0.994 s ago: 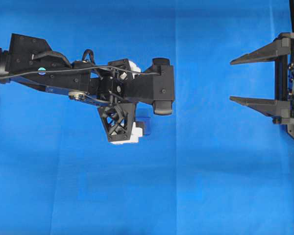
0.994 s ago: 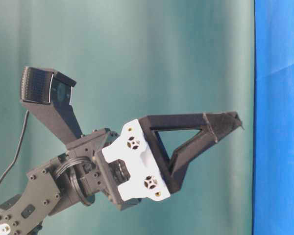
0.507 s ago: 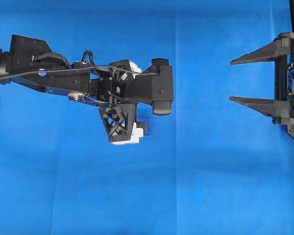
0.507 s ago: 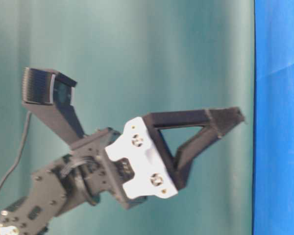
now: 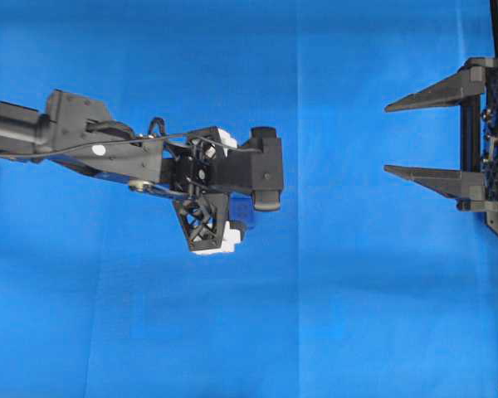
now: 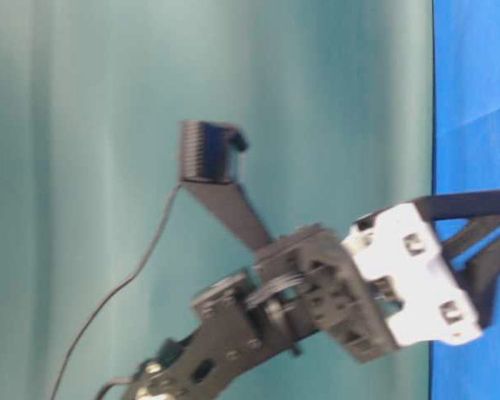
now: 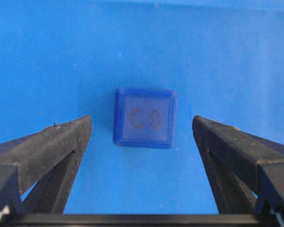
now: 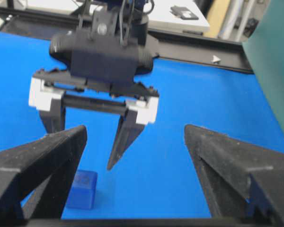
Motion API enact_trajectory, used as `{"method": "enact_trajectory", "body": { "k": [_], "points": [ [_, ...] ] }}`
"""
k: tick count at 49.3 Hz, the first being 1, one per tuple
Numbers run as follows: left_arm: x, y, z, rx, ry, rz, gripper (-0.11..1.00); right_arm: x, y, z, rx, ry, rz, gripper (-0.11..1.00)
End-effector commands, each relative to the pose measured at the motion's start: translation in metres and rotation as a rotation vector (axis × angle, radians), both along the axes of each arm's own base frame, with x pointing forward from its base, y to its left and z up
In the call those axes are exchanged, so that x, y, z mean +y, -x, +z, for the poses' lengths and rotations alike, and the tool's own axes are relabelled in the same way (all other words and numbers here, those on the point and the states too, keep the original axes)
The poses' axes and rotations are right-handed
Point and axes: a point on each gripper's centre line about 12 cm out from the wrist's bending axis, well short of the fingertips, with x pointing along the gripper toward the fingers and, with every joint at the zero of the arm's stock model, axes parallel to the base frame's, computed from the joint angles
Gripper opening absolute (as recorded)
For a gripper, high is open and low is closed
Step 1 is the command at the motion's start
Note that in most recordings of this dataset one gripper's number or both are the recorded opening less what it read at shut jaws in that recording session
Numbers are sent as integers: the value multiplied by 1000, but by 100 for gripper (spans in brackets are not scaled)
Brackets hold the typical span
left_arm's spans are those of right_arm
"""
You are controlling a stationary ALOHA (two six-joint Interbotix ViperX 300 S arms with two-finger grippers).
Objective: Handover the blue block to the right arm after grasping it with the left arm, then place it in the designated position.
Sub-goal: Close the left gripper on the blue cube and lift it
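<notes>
My left fingers are above the blue block (image 5: 243,212) and would miss it, so I should lower first.
The blue block (image 7: 145,117), a small dark-blue cube with a faint mark on top, lies on the bright blue cloth. My left gripper (image 7: 141,122) slants down over it and is open, one finger (image 7: 61,142) on each side, neither touching. From the right wrist view the block (image 8: 81,189) sits below the left gripper's fingertip (image 8: 109,168). In the overhead view the left arm (image 5: 149,157) hides all but a sliver of the block (image 5: 243,212). My right gripper (image 5: 386,138) waits open at the right edge, with nothing in it.
Blue cloth (image 5: 332,290) covers the table. A teal backdrop (image 6: 233,83) fills the table-level view, where the left gripper's white mount (image 6: 417,283) is blurred. A black frame rail (image 8: 203,47) and a bench lie beyond the cloth.
The left arm has dropped toward the cloth and drawn slightly back to the left, its open fingers now low around the block. The right gripper has barely moved.
</notes>
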Motion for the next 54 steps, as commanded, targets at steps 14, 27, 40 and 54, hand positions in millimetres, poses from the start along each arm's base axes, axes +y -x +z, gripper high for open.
{"method": "enact_trajectory", "body": {
  "k": [14,27,40,54],
  "points": [
    [-5,-9,-32,5,1,-8,91,0,-4,10,-23,2,0,97],
    [-5,-10,-40,9,2,-8,91,0,-5,8,-15,2,-1,97],
    [-5,-10,-40,8,-3,-15,90,0,-5,7,-12,3,-1,97],
    [-9,-10,-40,7,-11,-32,57,0,-6,8,-12,3,-1,97]
  ]
}}
